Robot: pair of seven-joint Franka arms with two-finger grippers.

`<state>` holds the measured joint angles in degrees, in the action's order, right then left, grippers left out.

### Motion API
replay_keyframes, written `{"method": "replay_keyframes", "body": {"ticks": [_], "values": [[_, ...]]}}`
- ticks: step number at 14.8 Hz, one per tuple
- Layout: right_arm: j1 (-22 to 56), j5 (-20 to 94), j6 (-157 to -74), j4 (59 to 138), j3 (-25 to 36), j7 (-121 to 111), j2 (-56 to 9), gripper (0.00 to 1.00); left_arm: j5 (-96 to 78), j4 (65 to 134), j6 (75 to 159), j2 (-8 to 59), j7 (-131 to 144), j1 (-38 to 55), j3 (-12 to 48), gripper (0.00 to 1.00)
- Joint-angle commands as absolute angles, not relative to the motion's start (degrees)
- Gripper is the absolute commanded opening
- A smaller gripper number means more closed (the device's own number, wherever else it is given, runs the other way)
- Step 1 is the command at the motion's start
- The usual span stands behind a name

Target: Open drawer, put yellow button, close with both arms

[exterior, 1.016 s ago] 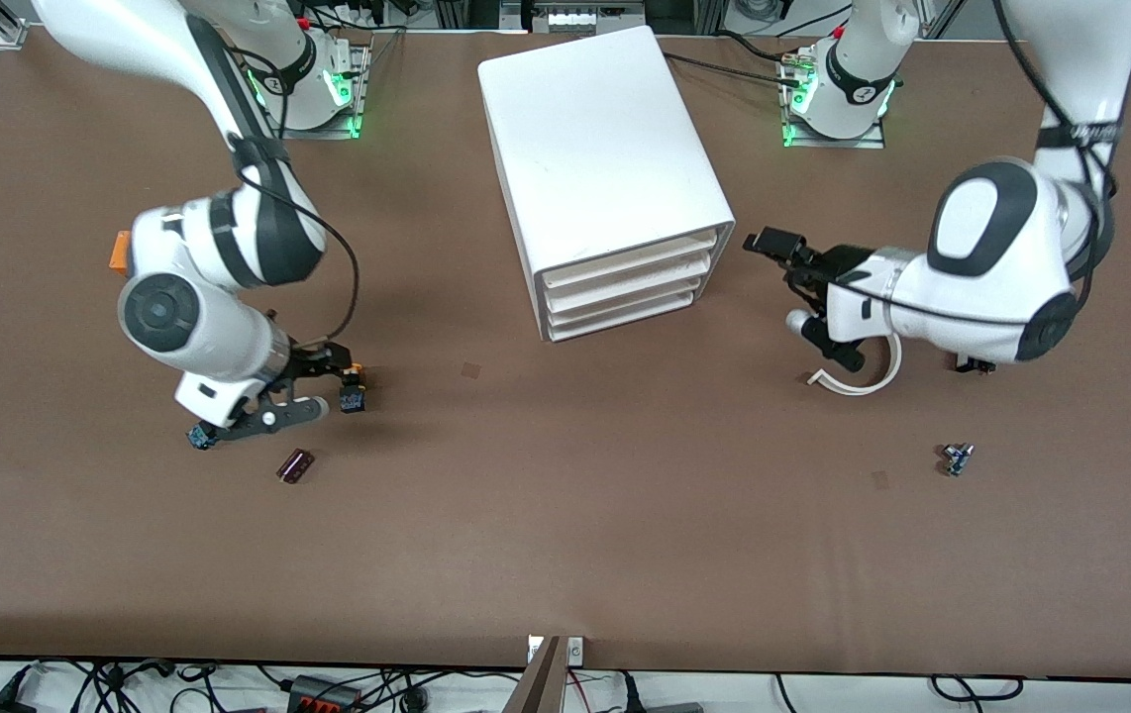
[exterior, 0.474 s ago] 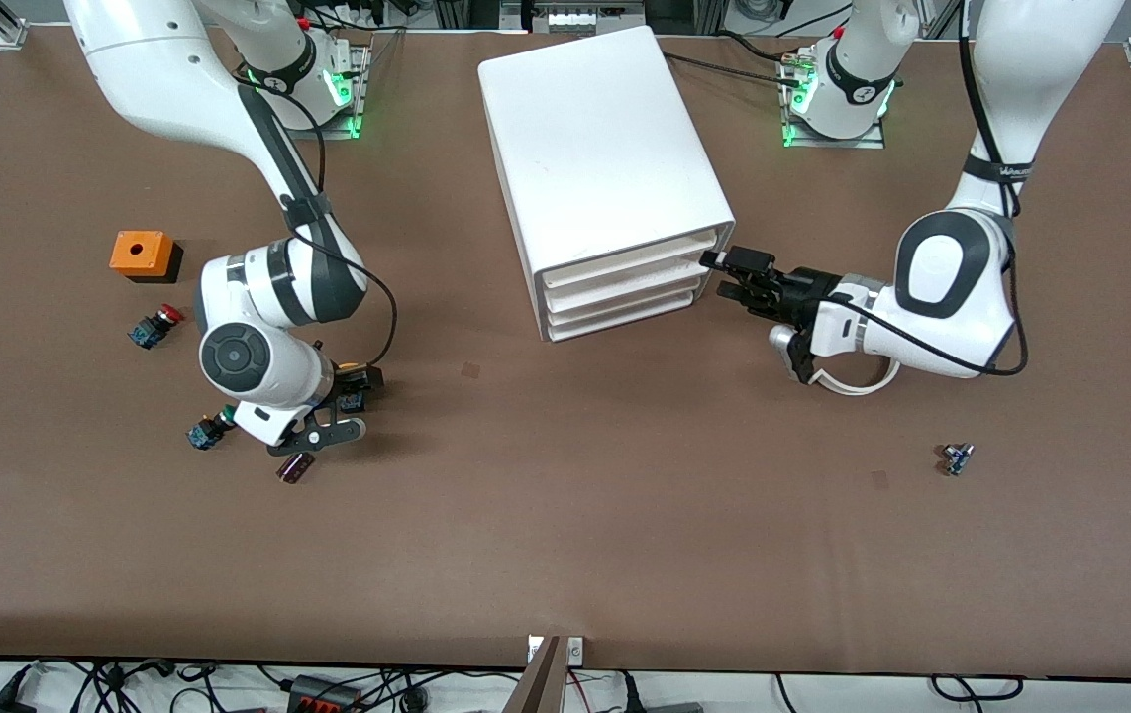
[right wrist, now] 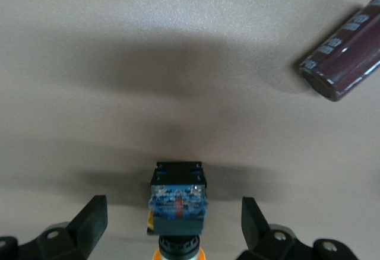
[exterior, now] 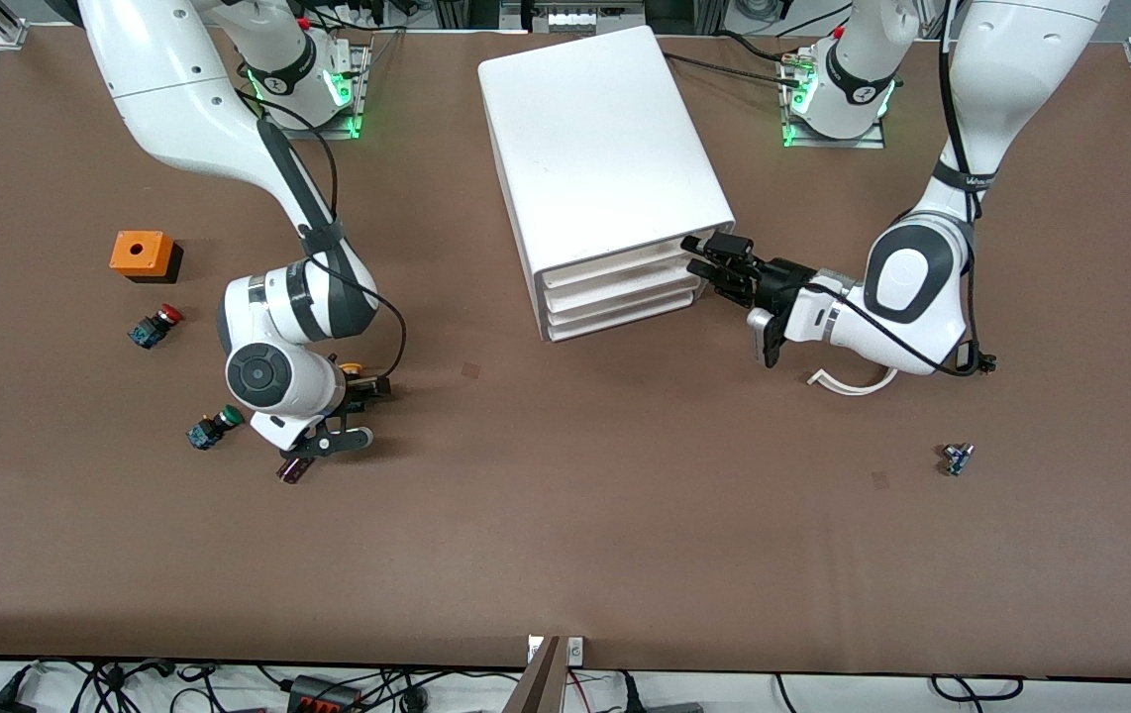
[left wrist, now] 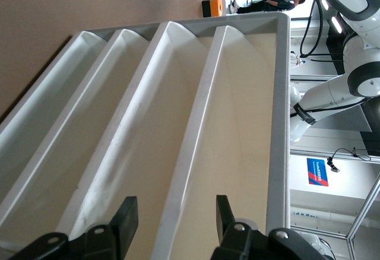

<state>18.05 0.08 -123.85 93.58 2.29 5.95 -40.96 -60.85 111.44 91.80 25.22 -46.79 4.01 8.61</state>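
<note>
My right gripper is to take the yellow button by its blue housing (right wrist: 178,200) next, to put it in the drawer.
The white cabinet (exterior: 595,139) stands at mid-table, its drawers shut. My left gripper (exterior: 714,259) is open at the drawer fronts, at the corner toward the left arm's end. In the left wrist view its fingers (left wrist: 124,224) straddle the white ridge under the topmost drawer (left wrist: 249,123), without touching it. The yellow button (right wrist: 177,203) lies on its side on the table between the open fingers (right wrist: 95,218) of my right gripper (exterior: 359,411). Its orange cap (exterior: 352,369) peeks out beside the wrist. The fingers stand clear of it.
A brown capacitor (exterior: 294,468) lies close by the right gripper. A green button (exterior: 209,428), a red button (exterior: 155,326) and an orange box (exterior: 142,254) sit toward the right arm's end. A white curved strip (exterior: 853,384) and a small part (exterior: 956,458) lie toward the left arm's end.
My left gripper has moved in to the cabinet's drawer fronts. My right arm has swung over and set its open fingers either side of the yellow button.
</note>
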Motion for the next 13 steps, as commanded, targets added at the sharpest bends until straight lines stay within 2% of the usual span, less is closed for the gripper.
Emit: {"method": "replay_keyframes", "body": {"ticks": [1, 2, 3, 6, 8, 9, 10, 13], "values": [[18.0, 0.9, -124.1, 92.6, 2.3, 6.5, -41.8, 0.96, -62.3, 112.3, 91.7, 24.8, -49.5, 4.0, 9.1, 0.45], [17.9, 0.9, -124.1, 92.7, 2.3, 6.4, -42.1, 0.84, -62.3, 112.5, 91.7, 25.0, -51.0, 4.0, 9.2, 0.36], [17.9, 0.9, -124.0, 92.7, 2.3, 6.4, -42.1, 0.77, -62.3, 112.5, 91.7, 25.6, -51.8, 4.1, 9.5, 0.30], [17.7, 0.9, -123.2, 92.8, 2.3, 6.2, -42.0, 0.38, -62.3, 111.8, 91.8, 26.7, -52.1, 4.2, 9.4, 0.08], [17.1, 1.0, -122.6, 92.8, 2.3, 6.0, -41.9, 0.14, -61.5, 109.3, 92.5, 27.3, -51.5, 4.2, 9.1, 0.03], [17.1, 1.0, -122.0, 92.6, 2.3, 5.9, -41.6, 0.05, -61.3, 107.2, 92.5, 28.8, -51.2, 4.0, 8.7, 0.03], [17.2, 1.0, -121.2, 92.3, 2.4, 5.7, -41.1, 0.00, -61.2, 105.1, 92.5, 30.9, -51.3, 3.6, 8.4, 0.03], [17.3, 0.9, -118.1, 88.9, 2.4, 5.5, -39.7, 0.00, -57.5, 98.0, 92.5, 35.4, -51.2, 2.8, 6.9, 0.03]]}}
